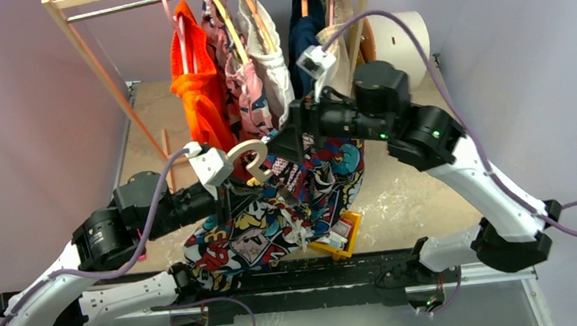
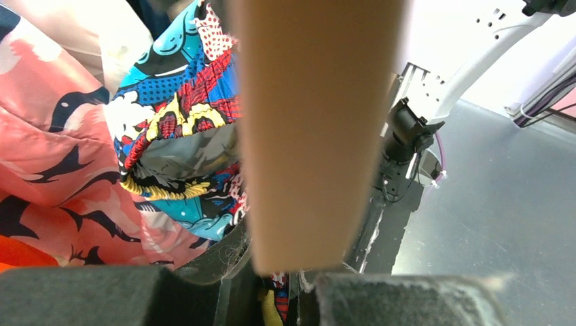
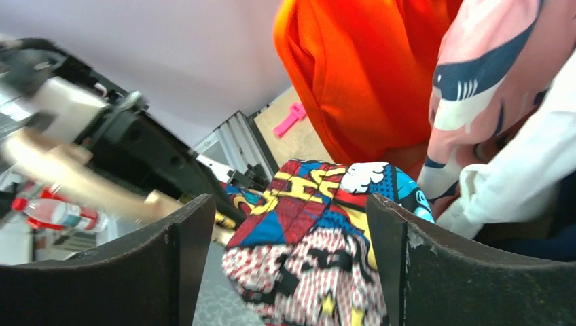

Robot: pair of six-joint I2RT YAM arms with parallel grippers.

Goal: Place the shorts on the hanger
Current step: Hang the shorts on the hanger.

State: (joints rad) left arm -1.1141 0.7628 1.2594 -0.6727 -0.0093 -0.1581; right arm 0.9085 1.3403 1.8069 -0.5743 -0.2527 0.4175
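I will hold the cream hanger near its hook [image 1: 256, 166] with my right gripper next, so that my left gripper is free to place the shorts [image 1: 275, 220].
The cream hanger [image 1: 246, 153] is held above the table, and the comic-print shorts [image 1: 275, 220] hang down from it in a loose bunch. My left gripper [image 1: 222, 187] is shut on the hanger, which fills the middle of the left wrist view [image 2: 319, 136] as a blurred tan bar, with the shorts [image 2: 176, 136] beside it. My right gripper [image 1: 287, 143] is open. In the right wrist view its fingers [image 3: 421, 272] stand wide apart with a fold of the shorts [image 3: 312, 238] between them, not pinched. The hanger [image 3: 61, 170] shows to the left there.
A wooden clothes rail at the back holds an orange garment [image 1: 197, 92], a pink patterned garment [image 1: 242, 87], a white one [image 1: 271, 53] and a navy one [image 1: 306, 33]. A yellow object [image 1: 342, 238] lies under the shorts. A white roll [image 1: 405, 36] stands at the back right.
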